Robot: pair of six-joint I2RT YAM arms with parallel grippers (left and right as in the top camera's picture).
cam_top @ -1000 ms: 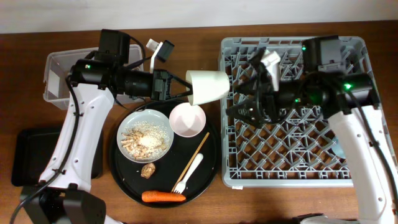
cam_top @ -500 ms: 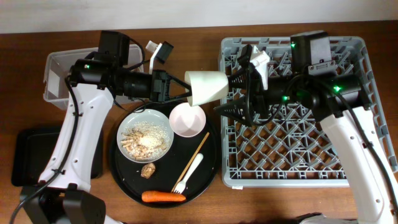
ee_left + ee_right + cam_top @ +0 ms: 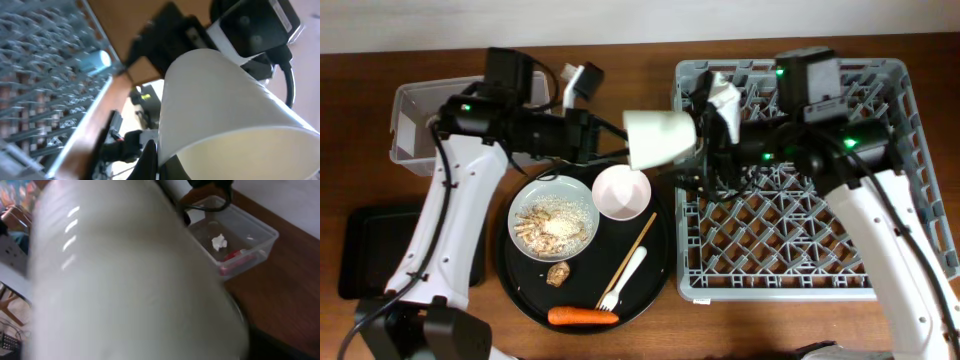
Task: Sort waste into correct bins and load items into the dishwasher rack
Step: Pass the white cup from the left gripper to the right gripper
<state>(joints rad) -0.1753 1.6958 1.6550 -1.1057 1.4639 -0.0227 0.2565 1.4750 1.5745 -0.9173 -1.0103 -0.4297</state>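
I should grab the small white cup by its base (image 3: 686, 137) with my right gripper next. The cup's rim then stays free, so the cup can go opening first into the dishwasher rack (image 3: 770, 288).
A small white cup (image 3: 658, 138) hangs on its side in the air between the clear tub (image 3: 412, 128) and the grey dishwasher rack (image 3: 770, 288). My left gripper (image 3: 617, 140) is shut on its rim, one black finger (image 3: 149, 159) showing at the lip. My right gripper (image 3: 698, 145) stands open, its fingers spread either side of the cup's base. The cup (image 3: 125, 280) fills the right wrist view and hides those fingers. White tissue (image 3: 218, 241) and a red wrapper (image 3: 232, 256) lie in the tub (image 3: 250, 225).
The round black tray (image 3: 520, 290) carries a plate of beige scraps (image 3: 555, 222), a pinkish bowl (image 3: 621, 192), a chopstick (image 3: 638, 245), a white fork (image 3: 623, 278), a brown lump (image 3: 558, 273) and a carrot (image 3: 582, 317). The shallow black bin (image 3: 365, 250) sits at the front left.
My right gripper has moved left from over the rack until its open fingers straddle the cup's base. The left gripper still holds the cup, shifted slightly right.
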